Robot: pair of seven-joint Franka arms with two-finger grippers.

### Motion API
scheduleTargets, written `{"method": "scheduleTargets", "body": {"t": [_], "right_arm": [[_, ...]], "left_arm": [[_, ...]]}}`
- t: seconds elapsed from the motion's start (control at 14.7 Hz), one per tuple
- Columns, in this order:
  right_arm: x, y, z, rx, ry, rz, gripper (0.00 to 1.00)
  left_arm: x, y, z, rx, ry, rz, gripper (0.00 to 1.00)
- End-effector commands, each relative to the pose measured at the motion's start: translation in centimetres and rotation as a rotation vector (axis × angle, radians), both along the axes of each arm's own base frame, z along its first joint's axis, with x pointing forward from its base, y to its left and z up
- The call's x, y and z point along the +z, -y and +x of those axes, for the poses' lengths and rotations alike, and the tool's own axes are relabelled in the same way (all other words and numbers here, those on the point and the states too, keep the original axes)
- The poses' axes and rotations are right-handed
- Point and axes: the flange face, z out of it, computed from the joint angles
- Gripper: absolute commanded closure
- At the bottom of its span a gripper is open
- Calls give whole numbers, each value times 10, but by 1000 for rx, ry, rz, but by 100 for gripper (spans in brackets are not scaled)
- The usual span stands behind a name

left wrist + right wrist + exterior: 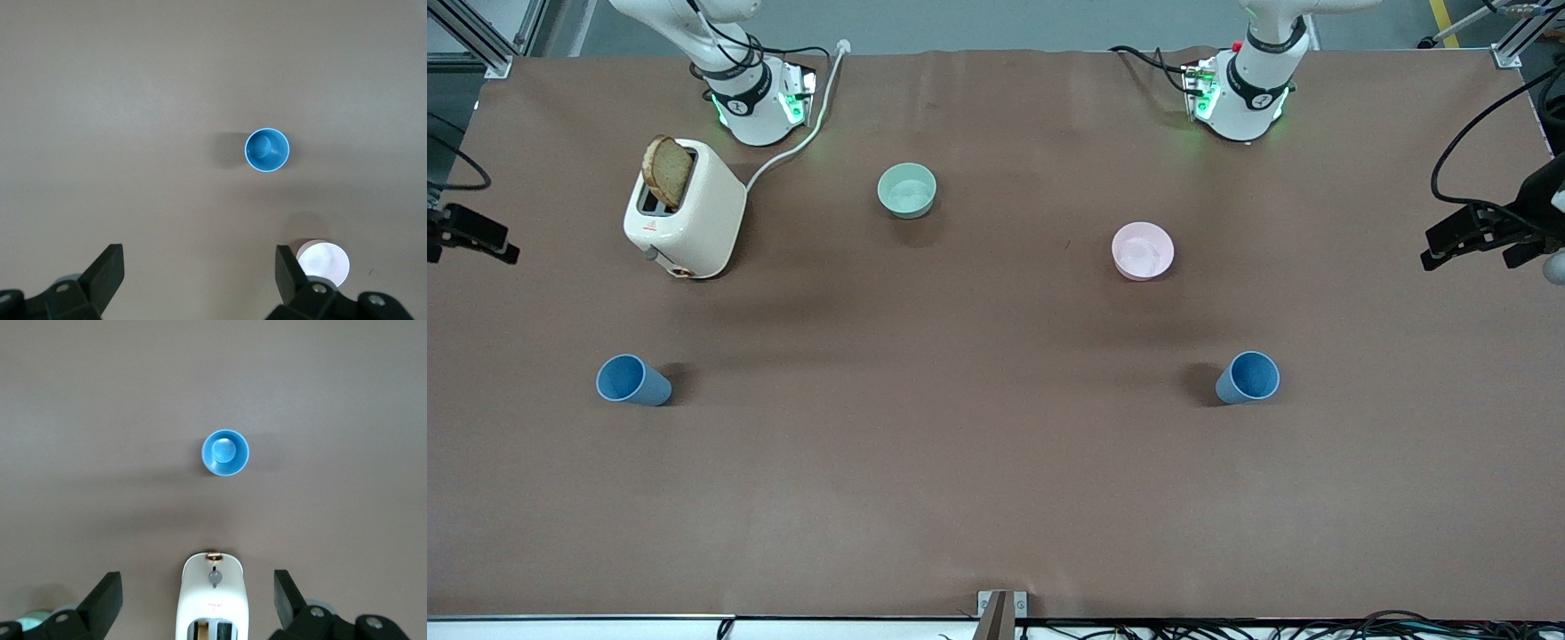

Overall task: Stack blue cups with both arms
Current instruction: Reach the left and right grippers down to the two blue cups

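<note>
The blue cup beside the pink bowl needs to be stacked with the other blue cup (634, 380), so my left gripper will next lift it by its open rim (1255, 353).
Two blue cups stand upright and apart on the brown table. One cup (633, 380) is toward the right arm's end, and it also shows in the right wrist view (225, 453). The other cup (1248, 377) is toward the left arm's end, and it also shows in the left wrist view (267, 149). My left gripper (199, 257) is open and empty, high over the table beside the pink bowl. My right gripper (197, 577) is open and empty, high over the toaster. Only the arms' bases and grippers show in the front view.
A white toaster (685, 220) with a slice of bread stands near the right arm's base, its cord trailing to the table edge. A mint-green bowl (907, 190) and a pink bowl (1143, 251) sit farther from the front camera than the cups.
</note>
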Motion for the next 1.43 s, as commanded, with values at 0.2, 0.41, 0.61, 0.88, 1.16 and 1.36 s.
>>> {"method": "scheduleTargets", "body": {"t": [0.2, 0.41, 0.61, 0.88, 1.16, 1.36], "right_arm": [[-110, 50, 0, -38, 21, -5, 0], [-153, 58, 14, -45, 22, -14, 1], [-197, 65, 26, -52, 13, -20, 1], [-241, 64, 37, -50, 28, -27, 2], [-279, 63, 45, -66, 53, -17, 3], [-296, 57, 48, -89, 63, 14, 3]], "left_arm": [[-92, 25, 49, -57, -94, 1, 0], [-149, 37, 71, -74, -117, -6, 0], [-209, 39, 74, -76, -188, -6, 0], [-276, 43, 69, -86, -136, -1, 0], [-323, 43, 68, -87, -134, -3, 0], [-347, 46, 70, -90, -137, -5, 0]]}}
